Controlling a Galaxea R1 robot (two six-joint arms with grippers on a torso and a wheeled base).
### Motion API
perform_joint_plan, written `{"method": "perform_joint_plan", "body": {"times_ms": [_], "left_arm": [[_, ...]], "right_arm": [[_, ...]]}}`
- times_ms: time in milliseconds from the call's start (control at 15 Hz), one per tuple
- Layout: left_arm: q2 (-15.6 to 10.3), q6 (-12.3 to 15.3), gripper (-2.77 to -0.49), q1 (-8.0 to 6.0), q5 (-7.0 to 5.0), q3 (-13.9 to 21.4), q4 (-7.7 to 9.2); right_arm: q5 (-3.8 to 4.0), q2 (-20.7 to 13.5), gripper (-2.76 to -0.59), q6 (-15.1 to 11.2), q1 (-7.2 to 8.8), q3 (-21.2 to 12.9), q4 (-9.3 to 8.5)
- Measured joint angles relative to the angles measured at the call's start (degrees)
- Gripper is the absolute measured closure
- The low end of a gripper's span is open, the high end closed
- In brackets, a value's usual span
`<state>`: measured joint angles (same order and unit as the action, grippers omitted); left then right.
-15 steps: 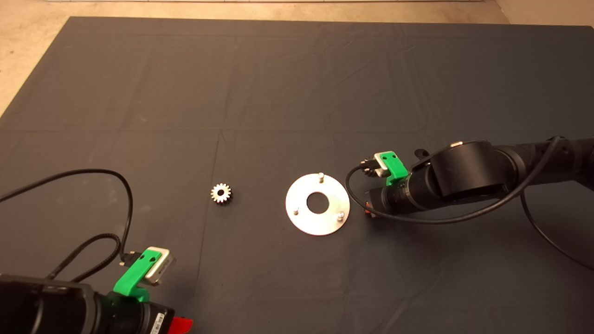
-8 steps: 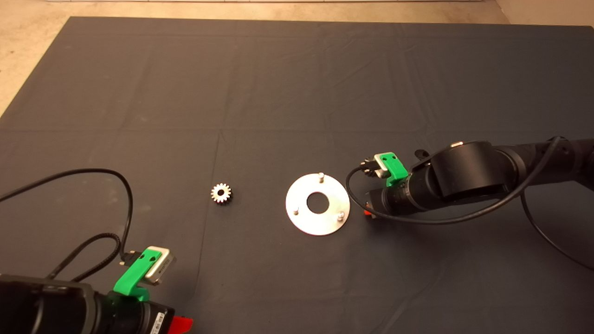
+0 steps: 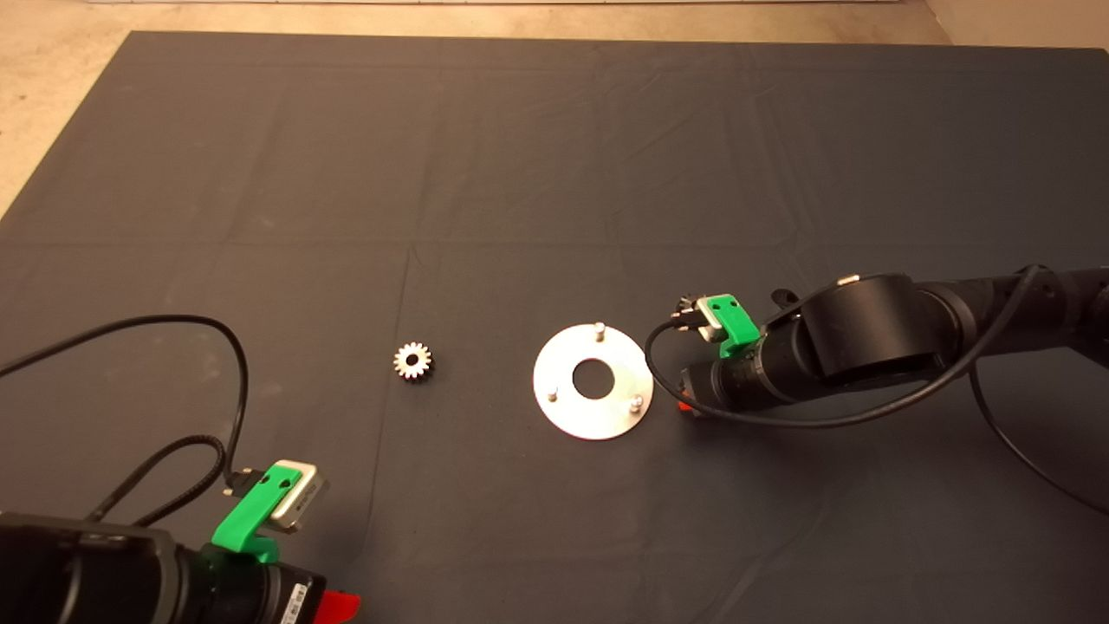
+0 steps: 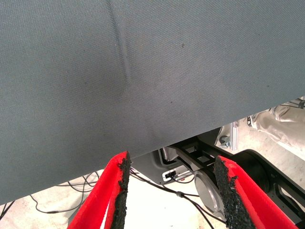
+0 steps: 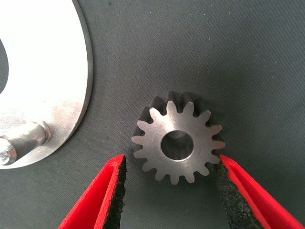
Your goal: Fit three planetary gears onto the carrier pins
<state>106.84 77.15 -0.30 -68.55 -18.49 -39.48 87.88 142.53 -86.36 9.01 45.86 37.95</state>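
My right gripper grabs the gear by its toothed rim (image 5: 212,143) next, so that the planetary gear's center hole (image 5: 177,145) stays free to slide onto a carrier pin.
A planetary gear (image 5: 177,144) lies flat on the mat just beside the rim of the silver disc (image 5: 43,86). My right gripper (image 5: 170,163) stands open around it, one pad on each side, and the right pad (image 5: 224,176) is at the gear's teeth. One carrier pin (image 5: 24,138) shows close by. In the head view the right gripper (image 3: 686,404) sits at the right edge of the disc (image 3: 593,381), whose three carrier pins (image 3: 598,329) are bare. The arm hides that gear. A second gear (image 3: 412,360) lies left of the disc.
My left gripper (image 3: 336,607) is parked at the lower left edge, open (image 4: 174,164) over the mat's near edge, with the floor, cables and the robot's base beyond. A black cable (image 3: 208,347) loops over the mat at the left.
The right arm has shifted slightly toward the near edge of the mat, staying beside the disc. The gear at the left, the disc and the left arm have not moved.
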Motion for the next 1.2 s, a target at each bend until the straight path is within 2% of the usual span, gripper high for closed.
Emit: {"method": "perform_joint_plan", "body": {"times_ms": [400,600,867,1000,1200], "left_arm": [[-0.02,0.0,-1.18,0.0,0.06,0.0,-0.02],[-0.02,0.0,-1.18,0.0,0.5,0.0,0.0],[-0.02,0.0,-1.18,0.0,1.1,0.0,-0.02],[-0.02,0.0,-1.18,0.0,1.1,0.0,-0.02],[-0.02,0.0,-1.18,0.0,1.1,0.0,-0.02]], "right_arm": [[-0.01,0.0,-1.34,2.53,-0.02,0.82,0.59],[-0.1,0.01,-1.34,3.34,-0.04,1.46,0.77],[-0.28,0.0,-1.29,3.61,-0.3,1.68,1.16],[-0.56,0.02,-1.16,3.62,-0.3,1.68,1.24],[-0.56,0.02,-1.13,3.62,-0.28,1.68,1.24]]}}
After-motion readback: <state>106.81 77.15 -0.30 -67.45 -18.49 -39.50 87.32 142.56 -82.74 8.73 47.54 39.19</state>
